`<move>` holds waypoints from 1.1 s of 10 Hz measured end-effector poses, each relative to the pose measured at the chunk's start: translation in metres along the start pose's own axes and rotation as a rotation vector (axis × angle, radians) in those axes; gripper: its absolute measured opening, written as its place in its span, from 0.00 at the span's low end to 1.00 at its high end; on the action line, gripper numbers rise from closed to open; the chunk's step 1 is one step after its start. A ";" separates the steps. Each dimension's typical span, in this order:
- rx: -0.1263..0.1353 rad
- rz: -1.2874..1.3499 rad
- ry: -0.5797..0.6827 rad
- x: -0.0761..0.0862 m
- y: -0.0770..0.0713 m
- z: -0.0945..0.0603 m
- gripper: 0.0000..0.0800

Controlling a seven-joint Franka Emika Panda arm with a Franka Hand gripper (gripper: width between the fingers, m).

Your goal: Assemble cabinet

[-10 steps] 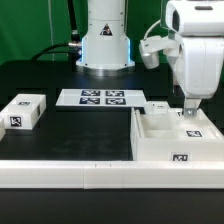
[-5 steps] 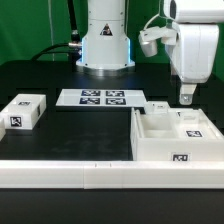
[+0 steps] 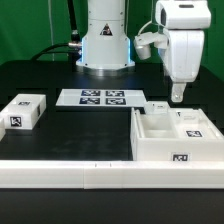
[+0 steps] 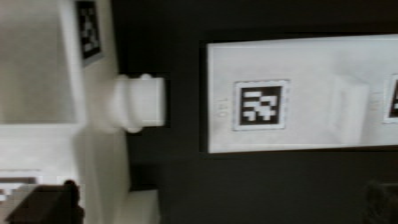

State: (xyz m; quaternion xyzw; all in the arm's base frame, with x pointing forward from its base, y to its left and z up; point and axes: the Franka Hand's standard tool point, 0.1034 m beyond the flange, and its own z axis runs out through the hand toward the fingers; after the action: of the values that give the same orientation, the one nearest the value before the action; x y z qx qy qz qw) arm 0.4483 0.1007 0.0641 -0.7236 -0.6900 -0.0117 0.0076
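I need to lower my gripper before it closes on the piece. My fingers are high above the small white piece, and the dark tabletop is showing.
The cabinet (image 3: 160,140) is the large white tagged box at the exterior view's right, lying with its open side up. A small tagged white block (image 3: 190,121) sits inside it. My gripper (image 3: 178,97) hangs above the cabinet's far edge, open and empty, touching nothing. In the wrist view the gripper (image 4: 214,205) has dark fingertips (image 4: 47,200) far apart at the frame's edge. The cabinet's white wall (image 4: 45,110) with a round knob (image 4: 135,101) lies beside a loose, tagged white panel with a raised handle (image 4: 302,95).
A second tagged white block (image 3: 22,111) lies at the exterior view's left. The marker board (image 3: 100,98) lies in front of the robot base (image 3: 105,45). A small white piece (image 3: 157,107) sits behind the cabinet. A long white rail (image 3: 60,171) runs along the front.
My gripper has risen out of the cabinet and moved toward the exterior view's left and back. The parts have not moved.
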 end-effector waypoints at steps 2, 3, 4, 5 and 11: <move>0.001 0.002 -0.001 0.000 0.004 -0.001 1.00; 0.002 0.003 -0.001 0.000 0.004 0.000 1.00; 0.003 0.003 -0.001 -0.001 0.003 0.001 1.00; 0.020 0.012 0.000 -0.006 -0.008 0.009 1.00; 0.055 0.018 0.022 -0.003 -0.027 0.038 1.00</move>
State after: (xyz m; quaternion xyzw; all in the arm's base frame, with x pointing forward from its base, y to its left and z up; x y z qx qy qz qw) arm 0.4211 0.0996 0.0256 -0.7290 -0.6836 -0.0006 0.0353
